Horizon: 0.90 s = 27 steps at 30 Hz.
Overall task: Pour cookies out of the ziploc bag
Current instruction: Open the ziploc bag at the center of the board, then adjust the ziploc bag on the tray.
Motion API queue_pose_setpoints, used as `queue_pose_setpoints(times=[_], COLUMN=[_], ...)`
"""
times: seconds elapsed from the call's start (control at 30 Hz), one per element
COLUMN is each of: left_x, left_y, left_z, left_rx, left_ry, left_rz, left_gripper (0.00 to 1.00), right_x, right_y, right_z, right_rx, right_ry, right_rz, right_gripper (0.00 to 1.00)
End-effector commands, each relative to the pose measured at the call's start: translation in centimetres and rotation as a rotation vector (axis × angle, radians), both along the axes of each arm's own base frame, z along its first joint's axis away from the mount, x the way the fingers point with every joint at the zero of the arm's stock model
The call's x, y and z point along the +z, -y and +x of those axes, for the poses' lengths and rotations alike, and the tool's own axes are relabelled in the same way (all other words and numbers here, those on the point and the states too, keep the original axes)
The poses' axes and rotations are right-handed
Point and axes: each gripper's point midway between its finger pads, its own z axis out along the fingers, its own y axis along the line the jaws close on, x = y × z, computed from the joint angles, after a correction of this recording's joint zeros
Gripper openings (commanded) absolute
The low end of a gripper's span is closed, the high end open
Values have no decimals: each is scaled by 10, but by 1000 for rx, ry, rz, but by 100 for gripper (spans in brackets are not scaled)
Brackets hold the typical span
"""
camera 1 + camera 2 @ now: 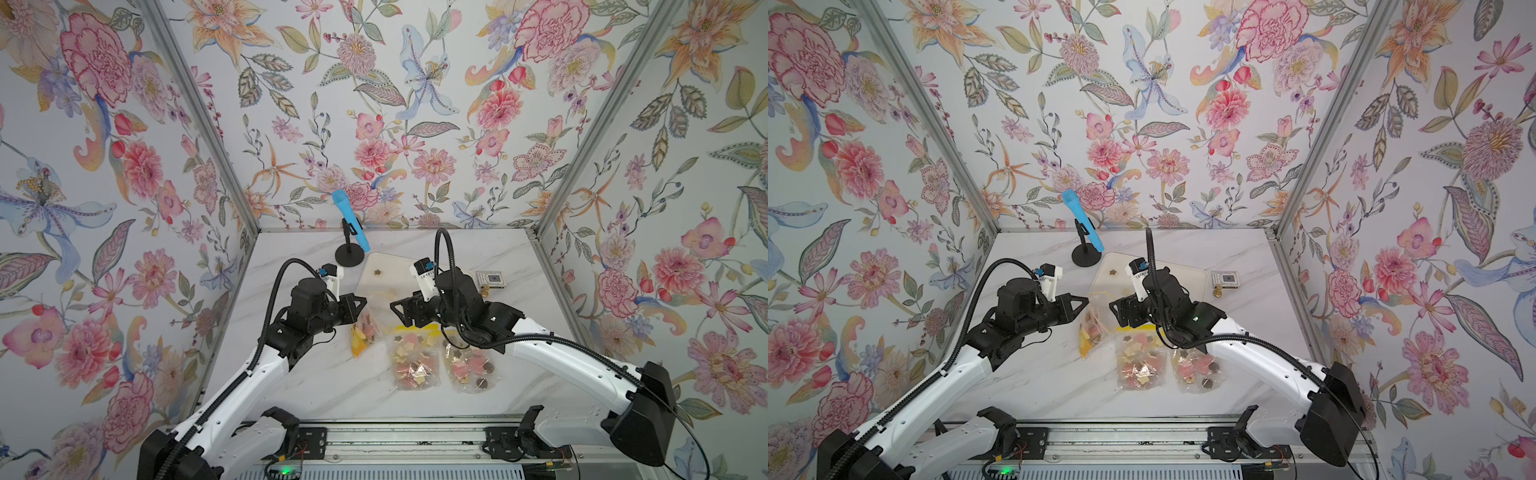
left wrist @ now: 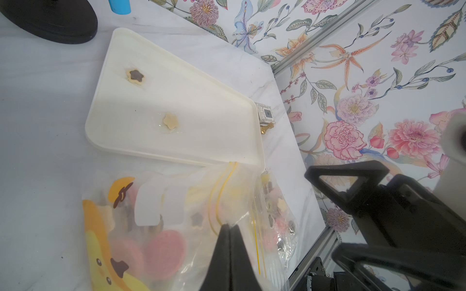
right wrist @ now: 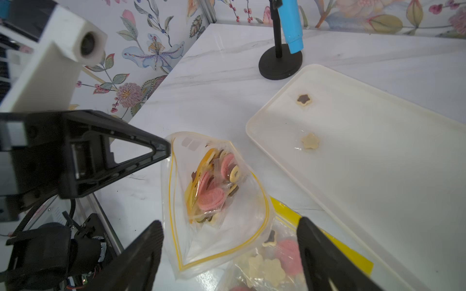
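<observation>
My right gripper grabs the ziploc bag's free rim next. Then my left gripper is free to lift the bag's bottom to pour cookies.
A clear ziploc bag (image 3: 222, 234) with a yellow zip line hangs open-mouthed just above the table, between the two arms. My left gripper (image 2: 230, 226) is shut on one side of its rim and holds it up (image 1: 362, 300). The cookies (image 3: 210, 195), pink rounds and brown and tan pieces, lie bunched deep inside the bag. My right gripper (image 3: 229, 221) stands open, its fingers wide apart on either side of the bag's free rim and touching nothing. In both top views it faces the left gripper closely (image 1: 395, 309).
A cream tray (image 2: 201, 141) lies just beyond the bag, with two star cookies (image 2: 136, 75) (image 2: 170, 121) on it. Two more filled bags (image 1: 415, 361) (image 1: 469, 370) lie near the front. A blue microphone on a black stand (image 1: 351, 224) and a small box (image 1: 490, 279) stand at the back.
</observation>
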Motion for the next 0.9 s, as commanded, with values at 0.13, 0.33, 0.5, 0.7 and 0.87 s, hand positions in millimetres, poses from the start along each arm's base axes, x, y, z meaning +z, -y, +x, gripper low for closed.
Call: queue_pose_setpoints(times=[0.13, 0.33, 0.5, 0.7, 0.87], left_x=[13, 5, 2, 0, -3], left_y=[7, 9, 10, 10, 10], left_z=[7, 8, 7, 5, 5], left_rx=[-38, -45, -40, -41, -45], left_ry=[53, 38, 32, 32, 24], left_rz=[-9, -4, -33, -38, -36], left_gripper=[0, 0, 0, 0, 0], right_x=[6, -18, -42, -74, -89], right_y=[-8, -20, -43, -63, -70], right_z=[-38, -39, -47, -56, -51], right_rx=[307, 354, 389, 425, 407], right_ry=[220, 259, 251, 222, 218], right_rz=[-86, -169, -218, -276, -317], right_gripper=[84, 81, 79, 73, 65])
